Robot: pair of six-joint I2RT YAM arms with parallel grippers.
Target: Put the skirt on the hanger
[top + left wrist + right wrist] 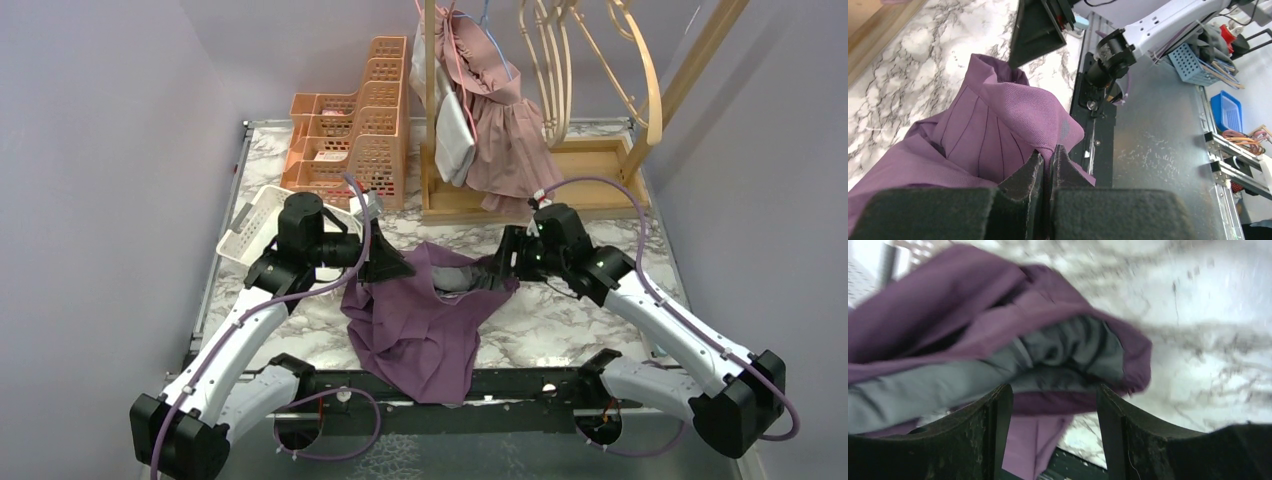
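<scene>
I will next pinch the skirt's grey-lined waistband with my right gripper, opposite my left gripper, then stretch it open for the hanger.
The purple skirt hangs lifted over the marble table, its hem draping past the near edge. My left gripper is shut on a fold of its waist edge; in the left wrist view the fabric is pinched between the pads. My right gripper is open at the skirt's right side. Seen from the right wrist, the grey-lined waistband lies across the gap just beyond the fingertips. Bare wooden hangers hang on the rack at the back right.
A wooden rack base stands behind the skirt, with a pink dress and a pale garment hung on it. Orange baskets and a white basket sit at the back left. A metal frame borders the table's near edge.
</scene>
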